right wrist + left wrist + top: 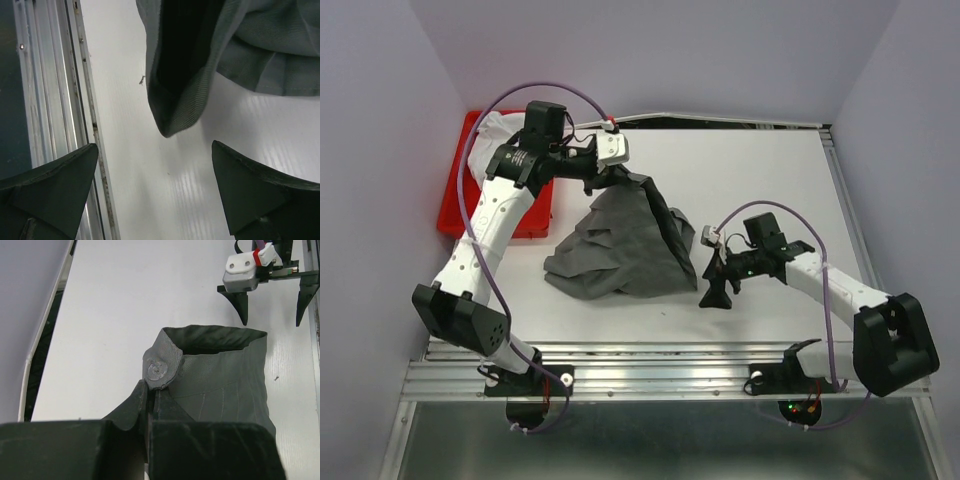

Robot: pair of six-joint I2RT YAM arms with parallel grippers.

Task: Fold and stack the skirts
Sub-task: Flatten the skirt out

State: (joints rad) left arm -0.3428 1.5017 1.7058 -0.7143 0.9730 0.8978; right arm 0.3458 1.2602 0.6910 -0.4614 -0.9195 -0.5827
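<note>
The robot's right gripper should next stretch the waistband and spread it for folding, so it should grab the dark grey skirt's loose waistband end, opposite the waistband's button.
The dark grey pleated skirt lies in a heap at mid-table, its waistband lifted at the far side. My left gripper is shut on the waistband beside its button; the skirt hangs from my left gripper. My right gripper is open and empty, just right of the skirt near the table surface. In the right wrist view a loose end of the waistband hangs just ahead of my right gripper, not touching it. The white skirt lies in the red tray.
The red tray stands at the far left of the table, under the left arm. A metal rail runs along the near table edge, also in the right wrist view. Walls close in on both sides.
</note>
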